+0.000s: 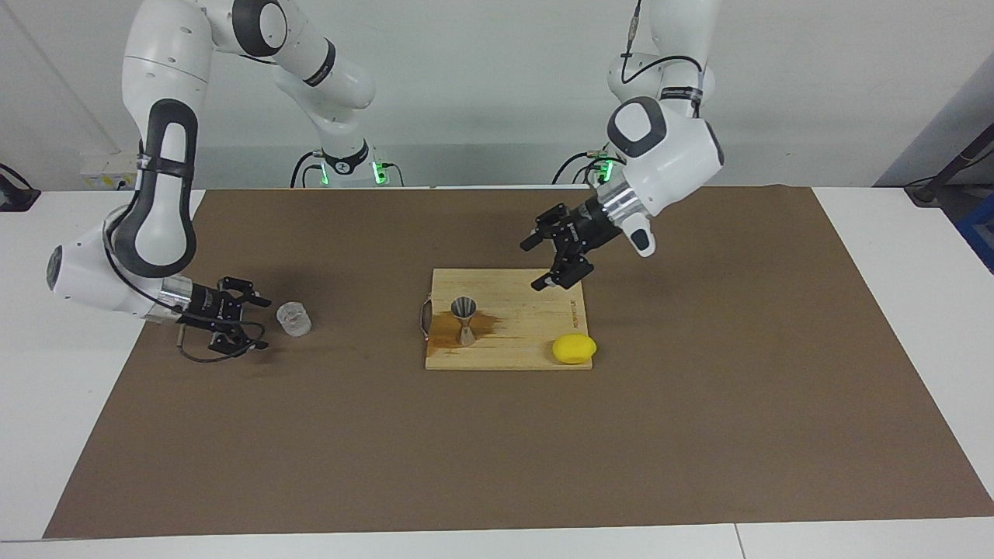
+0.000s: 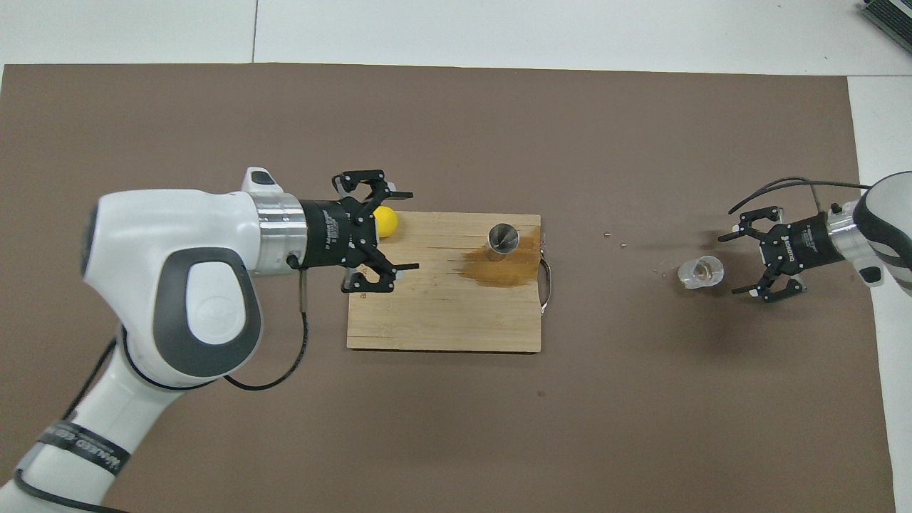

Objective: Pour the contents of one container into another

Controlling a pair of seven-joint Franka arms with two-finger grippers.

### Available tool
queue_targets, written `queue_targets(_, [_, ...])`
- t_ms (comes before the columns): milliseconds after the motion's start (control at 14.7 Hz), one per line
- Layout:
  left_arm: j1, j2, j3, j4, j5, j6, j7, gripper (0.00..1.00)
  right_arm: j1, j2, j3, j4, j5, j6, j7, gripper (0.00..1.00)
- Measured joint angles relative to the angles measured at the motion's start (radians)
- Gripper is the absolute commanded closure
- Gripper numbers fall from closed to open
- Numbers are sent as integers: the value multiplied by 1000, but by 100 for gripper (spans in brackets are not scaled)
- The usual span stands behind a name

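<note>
My right gripper should move toward the glass tumbler first. Its fingers stop short of the glass tumbler (image 2: 701,272) and would miss it if they closed now.
The clear glass tumbler (image 1: 294,319) stands upright on the brown mat toward the right arm's end of the table; it also shows in the overhead view (image 2: 701,271). My right gripper (image 1: 265,323) (image 2: 728,263) is low beside it, open, its tips just short of the glass and not touching. The steel jigger (image 1: 465,318) (image 2: 503,241) stands upright on the wooden cutting board (image 1: 528,345) (image 2: 442,320) in a brown wet stain. My left gripper (image 1: 530,267) (image 2: 413,230) is open and empty, raised over the board's corner toward the left arm's end.
A yellow lemon (image 1: 575,348) (image 2: 385,221) lies at the board's corner farthest from the robots, toward the left arm's end. The board has a metal handle (image 1: 424,314) on its edge toward the right arm's end. A few small specks lie on the mat between board and tumbler.
</note>
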Motion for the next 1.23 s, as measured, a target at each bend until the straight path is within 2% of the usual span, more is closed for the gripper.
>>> queue_targets(273, [114,10,4,106,317,-15,19,0,0,-23,0,-52,47,6,-6,0])
queue_targets(478, [193,23,6,148,514,118,23,0,2,-35,2,-97,107,64,-33,1])
queue_targets(614, [252,25,7,164,600,150,55,0,4,-40,3,-118,126,89,-86,1])
queue_targets(819, [303,24,7,199,644,125,335,0,5,-46,3,-139,175,111,-109,5])
queue_targets(1092, [331,20,9,233,658,-69,849,0,7,-58,3,-185,237,137,-119,9])
queue_targets(1160, [333,13,9,240,681,-125,958,0,7,-60,3,-192,239,139,-119,14])
queue_targets(1228, [333,2,9,247,719,-185,1052,0,7,-62,3,-198,240,139,-119,24])
